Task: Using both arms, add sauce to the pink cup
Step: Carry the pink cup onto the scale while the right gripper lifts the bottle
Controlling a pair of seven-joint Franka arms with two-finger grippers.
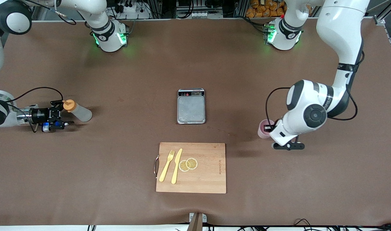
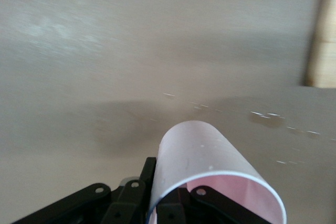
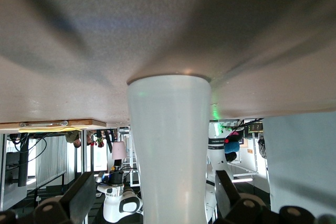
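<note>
I should pour into the pink cup from the sauce bottle's orange cap (image 1: 69, 105), so my right gripper should grab the sauce bottle by its translucent body (image 1: 81, 113) and leave the cap free.
The sauce bottle (image 1: 80, 112), translucent with an orange cap, stands on the table toward the right arm's end. My right gripper (image 1: 64, 113) reaches in level with the table. It is open, with one finger on each side of the bottle (image 3: 168, 150) and a gap to both fingers (image 3: 79, 198). The pink cup (image 1: 262, 128) is held up off the table toward the left arm's end. My left gripper (image 1: 268, 127) is at its rim. In the left wrist view this gripper (image 2: 165, 198) is shut on the wall of the cup (image 2: 199, 150), one finger outside and one inside.
A small kitchen scale (image 1: 191, 107) lies mid-table. Nearer the front camera is a wooden cutting board (image 1: 208, 173) carrying a yellow fork (image 1: 167, 166), a yellow knife (image 1: 176, 166) and lemon slices (image 1: 188, 164). The scale lies between the two grippers.
</note>
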